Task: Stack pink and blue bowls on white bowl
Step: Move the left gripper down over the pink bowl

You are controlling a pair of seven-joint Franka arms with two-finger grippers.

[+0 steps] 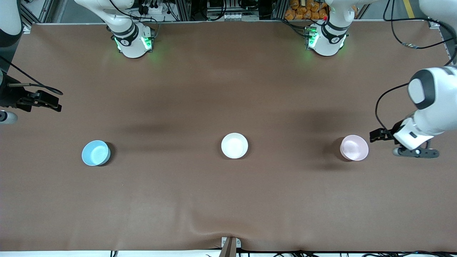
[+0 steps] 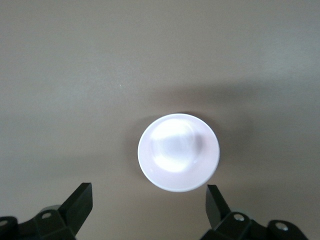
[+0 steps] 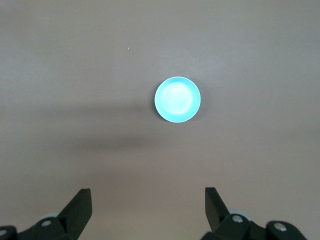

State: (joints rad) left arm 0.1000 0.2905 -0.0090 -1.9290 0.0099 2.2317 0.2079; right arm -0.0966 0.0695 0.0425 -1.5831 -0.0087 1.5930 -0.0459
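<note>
The pink bowl should be stacked on the white bowl [image 1: 234, 145], so my left gripper next needs to grab the pink bowl by its rim [image 1: 367, 143].
Three bowls stand upright in a row across the table. The white bowl [image 1: 234, 145] is in the middle. The pale pink bowl [image 1: 354, 147] is toward the left arm's end and the sky-blue bowl [image 1: 95, 152] toward the right arm's end. My left gripper [image 1: 374, 136] is open and empty over bare table just beside the pink bowl [image 2: 178, 152]; its own view shows it [image 2: 148, 192] apart from the bowl. My right gripper [image 1: 56, 101] is open and empty, high over the table's edge at the right arm's end. In its view [image 3: 148, 195] the blue bowl [image 3: 177, 99] is well off.
The brown table mat [image 1: 228, 200] has a small ripple at its front edge near a bracket [image 1: 230, 244]. The arm bases [image 1: 134, 41] [image 1: 326, 39] stand along the back edge. Wide gaps of bare mat separate the bowls.
</note>
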